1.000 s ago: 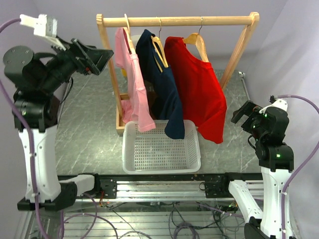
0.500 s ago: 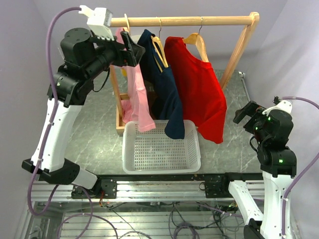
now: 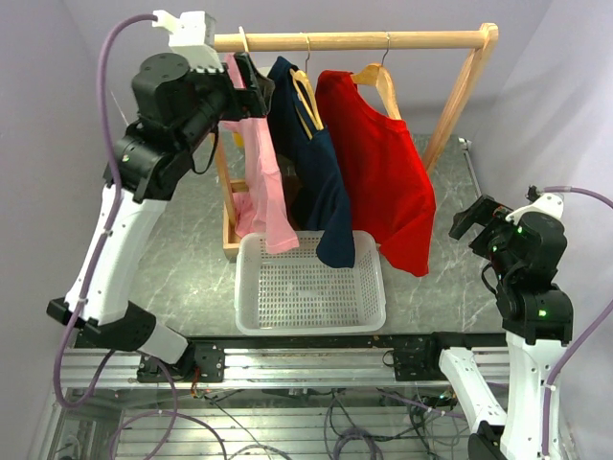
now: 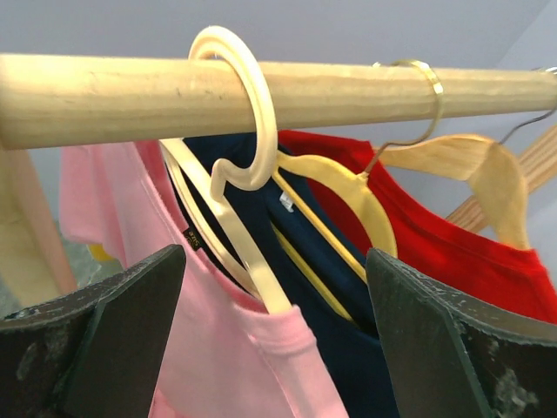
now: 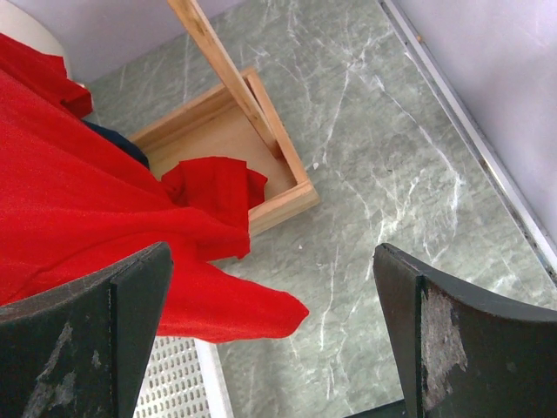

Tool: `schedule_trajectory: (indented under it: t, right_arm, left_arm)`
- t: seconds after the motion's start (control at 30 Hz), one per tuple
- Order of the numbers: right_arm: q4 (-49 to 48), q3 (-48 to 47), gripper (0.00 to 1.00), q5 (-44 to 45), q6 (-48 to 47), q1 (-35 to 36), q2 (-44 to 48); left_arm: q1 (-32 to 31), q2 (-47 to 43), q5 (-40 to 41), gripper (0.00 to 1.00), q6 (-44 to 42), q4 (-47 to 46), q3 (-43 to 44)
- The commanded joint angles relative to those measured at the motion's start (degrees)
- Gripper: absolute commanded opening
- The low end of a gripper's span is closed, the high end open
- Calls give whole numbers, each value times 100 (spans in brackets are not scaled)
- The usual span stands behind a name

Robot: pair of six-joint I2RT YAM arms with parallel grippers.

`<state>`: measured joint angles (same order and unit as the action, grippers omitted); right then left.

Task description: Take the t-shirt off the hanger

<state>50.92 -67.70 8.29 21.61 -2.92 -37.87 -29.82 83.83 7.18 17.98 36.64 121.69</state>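
Observation:
I should grab the cream hanger's bare neck [image 4: 231, 181] beside the hook with my left gripper next, leaving the pink t-shirt free to remove.
A pink t-shirt [image 3: 261, 172] hangs on a cream plastic hanger [image 4: 237, 239], whose hook loops over the wooden rail [image 3: 354, 40] at the rail's left end. My left gripper [image 3: 251, 91] is raised to the rail, open, its fingers either side of the hanger's neck and the pink collar [image 4: 261, 348] without touching them. In the left wrist view the left gripper [image 4: 274, 261] holds nothing. My right gripper [image 3: 474, 218] hovers open at the right, beside the red t-shirt [image 5: 78, 200]; in its own view the right gripper [image 5: 271, 252] is empty.
A navy t-shirt [image 3: 316, 182] and the red t-shirt [image 3: 383, 182] hang on wooden hangers further right on the rail. A white perforated basket [image 3: 311, 328] sits under the shirts. The rack's wooden base tray [image 5: 218, 139] stands on the marble table.
My left arm has swung from the far left up to the rail's left end, bringing its open fingers around the pink shirt's hanger. The right arm has barely moved.

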Motion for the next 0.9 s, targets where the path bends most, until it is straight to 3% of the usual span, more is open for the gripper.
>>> schedule_trajectory:
  t: [0.0,0.47,0.57,0.87]
  right_arm:
    - [14,-180,100,-55,-77,21,40]
    - [15,-133,100,-70,-35,28,143]
    - [24,-153,100,-18,-58,25,157]
    - [10,-76,100,-64,-66,26,182]
  left_arm:
    - [-89,240,482,95,-36,-121,126]
    - [-108,790,1116,96,-291,-580,92]
    - [-107,867,1197,85,-354,-614,99]
    - [-111,745,1143,19,-361,-992,-226]
